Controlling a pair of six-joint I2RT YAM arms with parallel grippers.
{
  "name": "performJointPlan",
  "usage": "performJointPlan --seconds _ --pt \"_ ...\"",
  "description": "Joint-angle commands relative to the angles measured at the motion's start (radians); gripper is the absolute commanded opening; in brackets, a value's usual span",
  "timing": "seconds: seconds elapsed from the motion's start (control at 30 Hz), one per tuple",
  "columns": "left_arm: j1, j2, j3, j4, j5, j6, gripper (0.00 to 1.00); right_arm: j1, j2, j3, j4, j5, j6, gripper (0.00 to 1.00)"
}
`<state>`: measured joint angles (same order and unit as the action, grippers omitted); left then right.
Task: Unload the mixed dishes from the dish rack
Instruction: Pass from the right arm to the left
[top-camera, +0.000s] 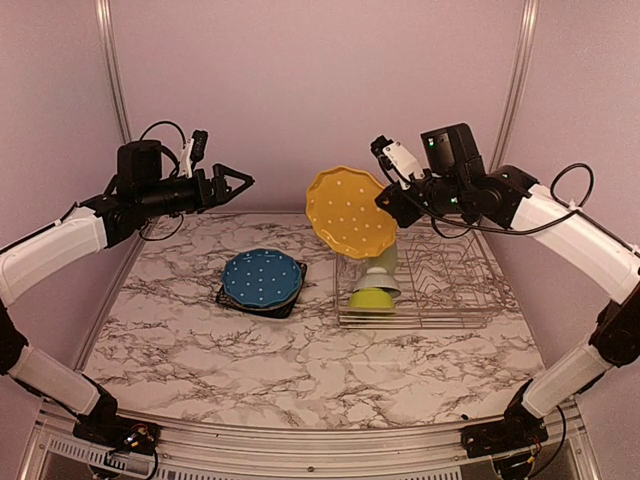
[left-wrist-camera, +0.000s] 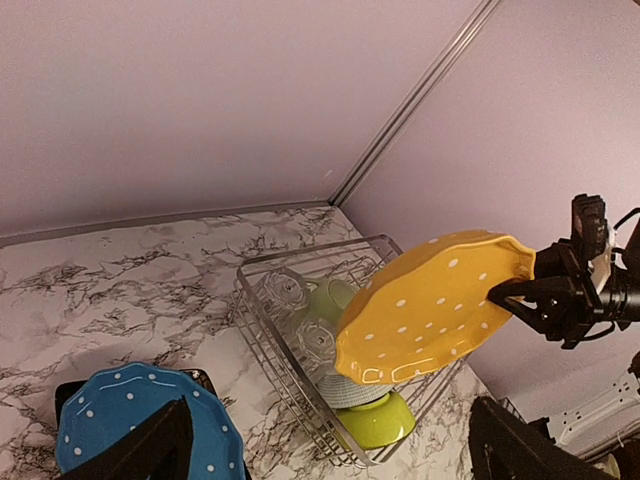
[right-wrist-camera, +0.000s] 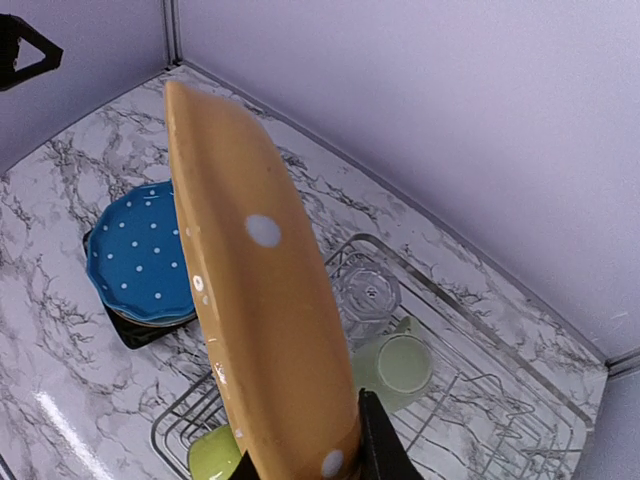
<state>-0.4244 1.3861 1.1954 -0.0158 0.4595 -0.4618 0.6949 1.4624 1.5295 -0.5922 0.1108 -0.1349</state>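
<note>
My left gripper should next take the orange dotted plate (top-camera: 350, 212) by its rim opposite my right gripper, so the plate's bottom stays free to rest on the blue plate.
My right gripper (top-camera: 388, 205) is shut on the rim of the orange dotted plate (top-camera: 350, 212), holding it tilted in the air above the left end of the dish rack (top-camera: 440, 322). In the right wrist view the plate (right-wrist-camera: 260, 300) stands edge-on between the fingers. Below it in the rack lie a lime green bowl (top-camera: 371, 297) with a small white bowl (top-camera: 382, 277) upside down on it, a pale green mug (right-wrist-camera: 405, 362) and two clear glasses (right-wrist-camera: 366, 292). The blue plate (top-camera: 262, 277) rests on the dark square plate (top-camera: 228, 299) on the table. My left gripper (top-camera: 240, 182) hangs open and empty, high at the back left.
The marble table (top-camera: 300, 370) is walled on three sides by pale panels. The rack's upright tines (top-camera: 455, 270) fill its right half. The stacked plates lie just left of the rack.
</note>
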Motion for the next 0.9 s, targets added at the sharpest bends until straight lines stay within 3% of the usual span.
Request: performJointPlan --seconds 0.0,0.27,0.87 --pt "-0.036 0.024 0.02 -0.024 0.028 0.043 0.97 -0.054 -0.012 0.084 0.251 -0.22 0.233 0.0" --pt "-0.06 0.124 0.101 -0.088 0.063 0.018 0.76 -0.119 0.007 0.045 0.372 -0.391 0.407 0.0" --pt "-0.109 0.247 0.188 0.001 0.083 -0.051 0.59 -0.123 0.019 -0.042 0.46 -0.526 0.536 0.0"
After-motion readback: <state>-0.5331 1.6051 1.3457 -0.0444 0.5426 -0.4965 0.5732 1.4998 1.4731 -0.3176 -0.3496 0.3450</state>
